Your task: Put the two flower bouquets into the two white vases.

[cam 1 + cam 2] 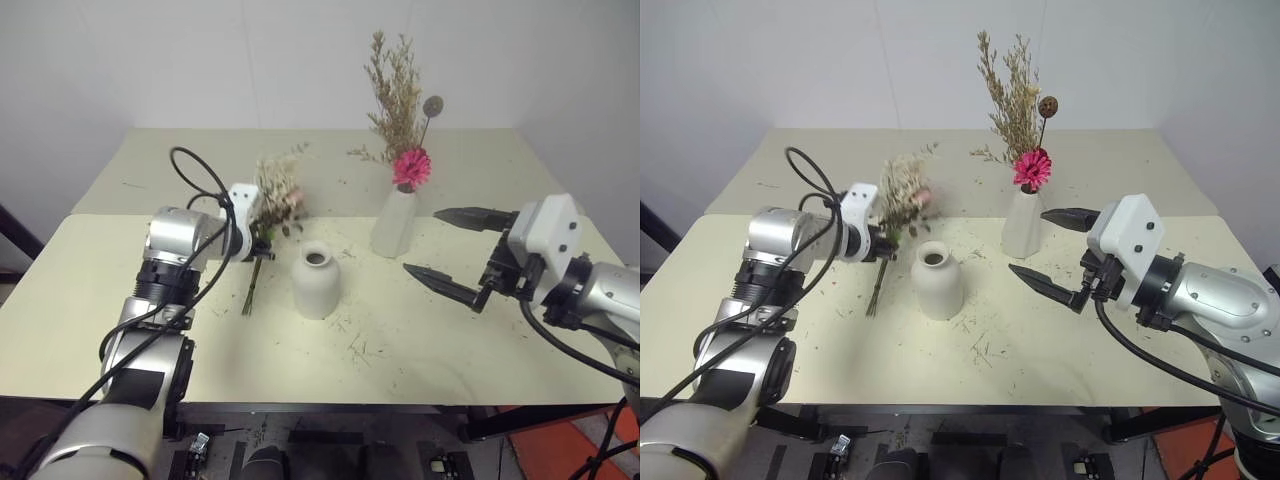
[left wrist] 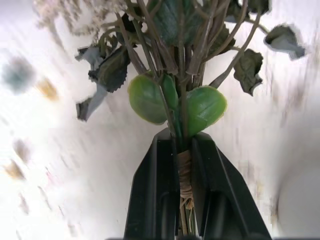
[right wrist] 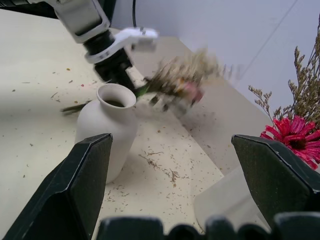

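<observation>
I should keep holding the pale pink rose bouquet with my left gripper, raise it about 6 cm and move it about 10 cm across, toward the short round white vase [image 1: 317, 282], until its stem ends are in that vase. The stem ends are still outside the vase's opening, so it's too early to let go.
My left gripper [image 1: 262, 236] is shut on the stems of the pale pink rose bouquet [image 1: 278, 188], held off the table, tilted, with the stem ends [image 1: 250, 290] trailing down to the left of the short round white vase [image 1: 317, 282]. In the left wrist view the black fingers [image 2: 155, 190] clamp the tied stems [image 2: 184, 172] just below two green leaves. The magenta bouquet [image 1: 411, 166] with dried grasses stands in the taller cone-shaped white vase [image 1: 394, 224]. My right gripper [image 1: 426, 241] hangs open and empty, just right of the tall vase.
The pale table [image 1: 450, 350] is littered with dried plant bits [image 1: 355, 345] around the vases. A seam [image 1: 120, 215] crosses it behind the left arm. A white wall stands behind the far edge.
</observation>
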